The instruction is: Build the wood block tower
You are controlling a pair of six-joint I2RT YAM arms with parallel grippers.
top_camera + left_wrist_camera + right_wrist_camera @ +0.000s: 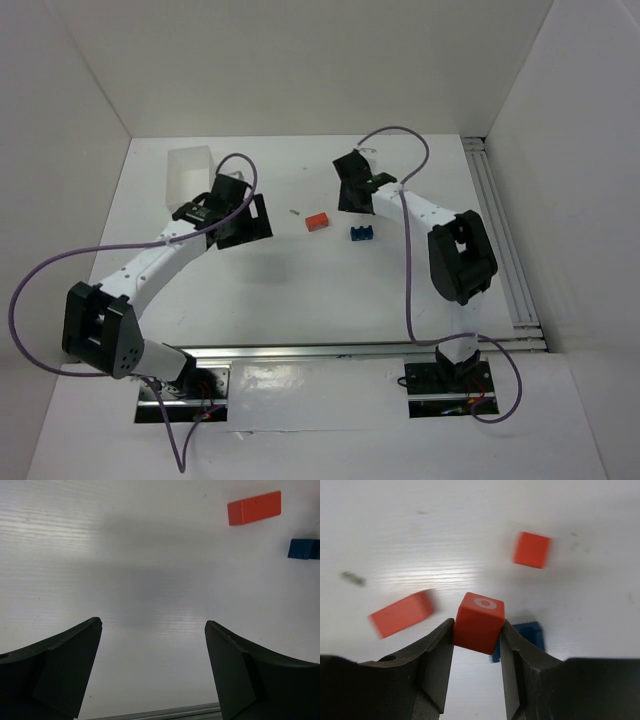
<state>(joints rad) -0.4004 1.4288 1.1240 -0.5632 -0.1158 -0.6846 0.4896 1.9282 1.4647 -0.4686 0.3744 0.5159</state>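
Observation:
My right gripper should move the cube about 11 cm to the left and about 4 cm down first, then open. The blue block is nearer below, so the cube would come down short of the long block if let go now.
My right gripper (478, 626) is shut on a red-orange cube (479, 620) with a white ring on its top face and holds it above the table. Below it lie a notched blue block (532, 634), a long red-orange block (401, 613) to the left and another red-orange cube (532, 549) farther off. In the top view the right gripper (352, 190) hangs just behind the blue block (362, 233) and the long red-orange block (318, 221). My left gripper (153, 625) is open and empty over bare table; it sits left of the blocks in the top view (246, 220).
A translucent white box (188, 175) stands at the back left, behind the left gripper. A small grey bit (294, 211) lies left of the long block. White walls enclose the table, and a metal rail (505, 250) runs along its right edge.

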